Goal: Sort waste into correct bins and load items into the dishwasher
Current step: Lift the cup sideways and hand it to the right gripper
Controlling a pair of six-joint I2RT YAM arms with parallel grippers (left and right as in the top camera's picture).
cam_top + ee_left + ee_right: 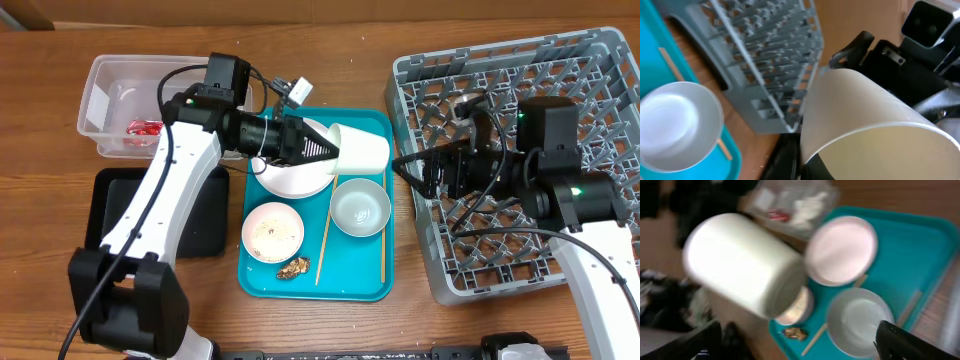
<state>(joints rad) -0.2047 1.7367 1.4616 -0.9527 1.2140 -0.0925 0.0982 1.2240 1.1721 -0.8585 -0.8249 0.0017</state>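
I will next grab the small white cup around its closed base end (380, 154) with my right gripper, so the cup's opening stays free and the cup can go face-down in the rack (600, 80).
My left gripper (325, 148) is shut on the rim of a small white cup (362, 150) and holds it on its side above the teal tray (350, 285). In the left wrist view the cup (865, 115) fills the lower right part of the frame. My right gripper (412, 172) is open and empty, just right of the cup, at the left wall of the grey dish rack (600, 80). The right wrist view shows the cup (740, 262) ahead of its open jaws (805, 345). On the tray lie a plate (295, 182), a bowl (360, 207), a rice dish (272, 232), a brown scrap (293, 268) and two chopsticks (324, 245).
A clear tub (105, 90) at the back left holds the red wrapper (143, 128) and a white napkin. A black tray (205, 235) lies in front of it, partly under my left arm. The table's front edge is close below the teal tray.
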